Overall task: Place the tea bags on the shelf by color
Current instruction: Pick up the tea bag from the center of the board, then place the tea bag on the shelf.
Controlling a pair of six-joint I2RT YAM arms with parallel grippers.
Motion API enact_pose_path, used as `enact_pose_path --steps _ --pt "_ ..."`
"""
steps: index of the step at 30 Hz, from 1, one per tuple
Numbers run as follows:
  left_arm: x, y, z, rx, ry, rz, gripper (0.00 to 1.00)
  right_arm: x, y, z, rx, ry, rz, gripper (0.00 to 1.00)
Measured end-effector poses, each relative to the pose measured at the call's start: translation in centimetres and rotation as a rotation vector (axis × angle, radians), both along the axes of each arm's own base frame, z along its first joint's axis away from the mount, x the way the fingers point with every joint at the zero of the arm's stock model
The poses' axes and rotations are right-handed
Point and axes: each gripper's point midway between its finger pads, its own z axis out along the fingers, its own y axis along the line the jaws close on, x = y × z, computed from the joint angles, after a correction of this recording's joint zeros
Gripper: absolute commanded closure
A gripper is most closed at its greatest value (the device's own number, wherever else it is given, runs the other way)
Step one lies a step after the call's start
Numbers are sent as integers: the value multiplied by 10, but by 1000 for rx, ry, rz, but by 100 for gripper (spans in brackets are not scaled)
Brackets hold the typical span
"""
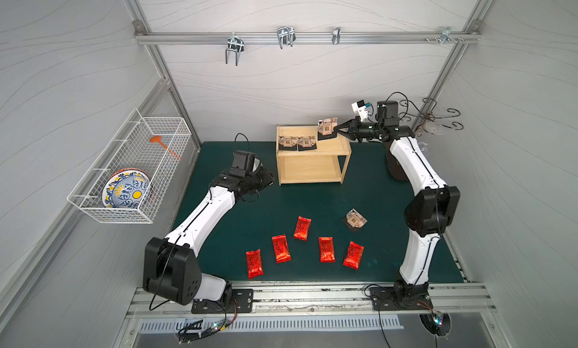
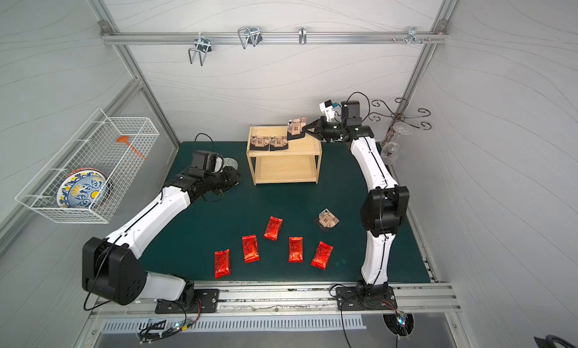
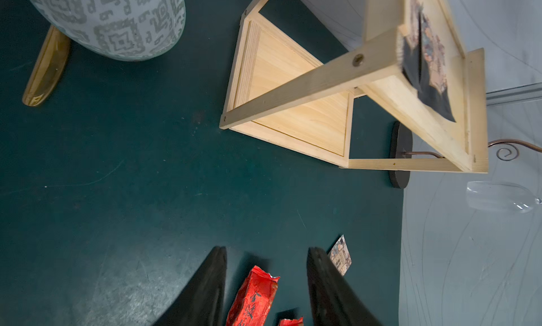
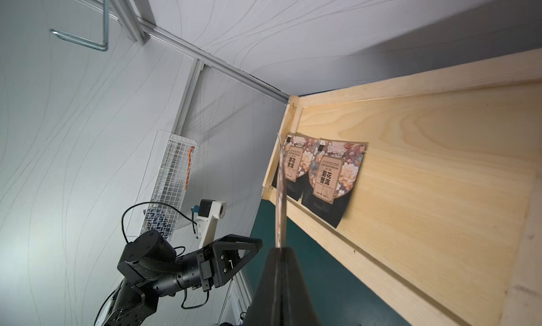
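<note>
My right gripper brings the beige tea bag down next before releasing it, since the bag's lower edge hovers above the shelf's top board (image 1: pixel 332 146) (image 4: pixel 417 185).
The light wooden shelf (image 1: pixel 331 149) (image 2: pixel 301 147) stands at the back of the green mat. Two beige tea bags (image 1: pixel 287 142) (image 1: pixel 306 143) lie side by side on its top tier, also seen in the right wrist view (image 4: pixel 331 169). My right gripper (image 1: pixel 339 131) (image 4: pixel 280 249) is shut on a third beige tea bag (image 1: pixel 327 129) (image 4: pixel 281 192), held on edge over the top tier's right part. Another beige tea bag (image 1: pixel 356 219) and several red tea bags (image 1: pixel 327 249) (image 2: pixel 295 249) lie on the mat in front. My left gripper (image 1: pixel 266 178) (image 3: pixel 267 251) hovers open and empty left of the shelf.
A white wire basket (image 1: pixel 162 133) holding a patterned plate hangs on the left wall. A grey patterned vase (image 3: pixel 117 22) and a gold spoon (image 3: pixel 47 72) sit close to the left gripper. A curled metal stand (image 1: pixel 431 118) with a wine glass (image 3: pixel 498 197) stands behind the right arm.
</note>
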Motion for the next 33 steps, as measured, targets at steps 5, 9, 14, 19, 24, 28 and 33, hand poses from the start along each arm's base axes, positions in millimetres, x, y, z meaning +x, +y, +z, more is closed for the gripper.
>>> enact_pose_path --steps 5,9,14,19,24,28,33 --pt "6 -1 -9 7 19 1 50 9 3 -20 -15 63 19 100" --pt "9 -2 -9 7 16 1 49 7 2 -25 -38 78 20 100" --pt "10 -2 -9 8 13 -2 49 11 0 -25 -66 62 11 100" --pt "9 -3 -8 7 11 -8 49 20 1 -33 -86 60 4 100" --pt "12 -4 -6 4 -6 -15 49 25 3 -50 -106 97 1 100" --pt "13 -5 -4 -1 -15 -18 49 27 4 -54 -115 103 -2 100" --pt "13 -5 -4 -1 -15 -18 49 28 5 -54 -126 96 -6 99"
